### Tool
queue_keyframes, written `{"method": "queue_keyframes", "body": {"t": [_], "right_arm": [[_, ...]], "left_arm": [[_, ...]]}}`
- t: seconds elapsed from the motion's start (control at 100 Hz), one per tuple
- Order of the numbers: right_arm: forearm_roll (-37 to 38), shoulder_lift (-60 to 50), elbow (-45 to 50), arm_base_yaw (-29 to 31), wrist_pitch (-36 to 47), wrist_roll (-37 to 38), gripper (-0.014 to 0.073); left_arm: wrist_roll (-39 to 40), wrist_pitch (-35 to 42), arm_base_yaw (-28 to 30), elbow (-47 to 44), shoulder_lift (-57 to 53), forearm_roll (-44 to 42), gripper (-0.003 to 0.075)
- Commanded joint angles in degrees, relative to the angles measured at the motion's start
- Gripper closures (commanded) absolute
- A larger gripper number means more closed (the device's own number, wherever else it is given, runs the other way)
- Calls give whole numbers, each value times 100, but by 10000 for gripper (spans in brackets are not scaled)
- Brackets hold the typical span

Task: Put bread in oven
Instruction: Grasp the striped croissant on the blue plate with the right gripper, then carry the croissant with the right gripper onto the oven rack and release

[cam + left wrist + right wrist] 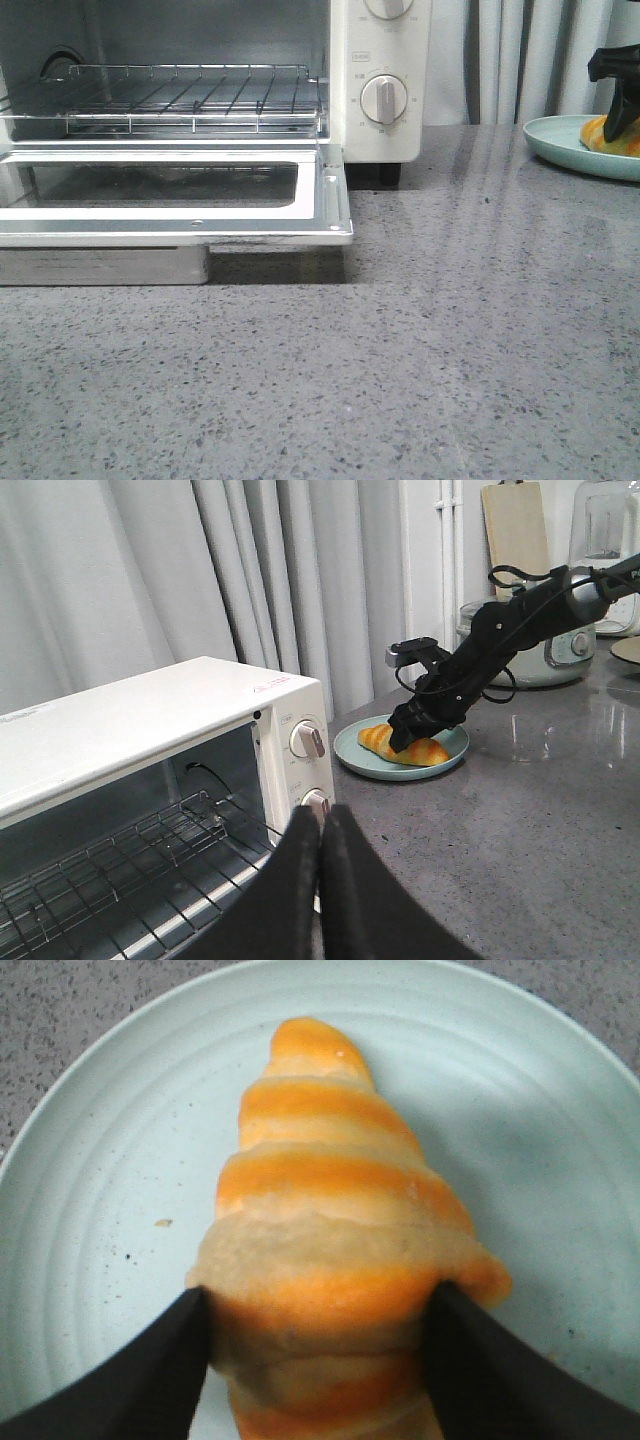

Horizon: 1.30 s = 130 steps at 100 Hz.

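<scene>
My right gripper should close on the bread now, since its fingers are on either side of the bread [340,1210], over the teal plate. Closing now would hold it.
The bread [340,1210], a golden-orange croissant with pale bands, lies on a teal plate [90,1210] at the far right of the counter. My right gripper [320,1305] is still open, with a finger on each side of the bread, about to close. It shows the same way in the left wrist view [410,732] and at the frame edge in the front view [618,105]. The cream-white oven [345,100] stands at the left with its glass door [180,215] folded down and its wire rack [180,95] bare. My left gripper [322,815] is shut and empty, near the oven's lower dial [317,801].
A metal tray [100,265] sits under the open door. Grey curtains hang behind the counter. A cutting board [515,525] and a kitchen appliance [560,645] stand at the back right. Grey speckled counter [450,330] lies between oven and plate.
</scene>
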<state>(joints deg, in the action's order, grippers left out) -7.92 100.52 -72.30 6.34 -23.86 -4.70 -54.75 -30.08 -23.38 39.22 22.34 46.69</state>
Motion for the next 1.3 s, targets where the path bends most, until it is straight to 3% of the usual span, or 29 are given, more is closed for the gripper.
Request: {"method": "queue_keyframes", "body": {"t": [0.0,0.06,0.17,0.34,0.49,0.63,0.77,0.96,1.1,1.29], "right_arm": [[-27,-8,-148,33,136,-31,253],[-42,33,-148,33,18,-31,351],[-69,13,-148,33,-163,-31,674],[-120,-483,-388,-9,-26,-31,660],[-120,-1421,-956,-426,504,-31,661],[-120,-2044,-1653,-1402,992,-545,661],[-120,-2111,-2355,-2847,906,-1250,661],[-120,-1758,-2489,-4617,834,-1788,661],[-120,-1215,-2489,-5083,548,-1788,661],[-120,-574,-2489,-5190,177,-1788,661]], "left_arm": [[54,207,17,183,37,159,742],[54,202,17,183,37,159,742],[54,202,17,183,37,159,742],[54,202,17,183,37,159,741],[54,202,17,183,37,159,741],[54,202,17,183,37,159,742],[54,202,17,183,37,159,742],[54,202,17,183,37,159,741],[54,178,17,183,37,159,741],[54,-44,17,183,37,159,742]]}}
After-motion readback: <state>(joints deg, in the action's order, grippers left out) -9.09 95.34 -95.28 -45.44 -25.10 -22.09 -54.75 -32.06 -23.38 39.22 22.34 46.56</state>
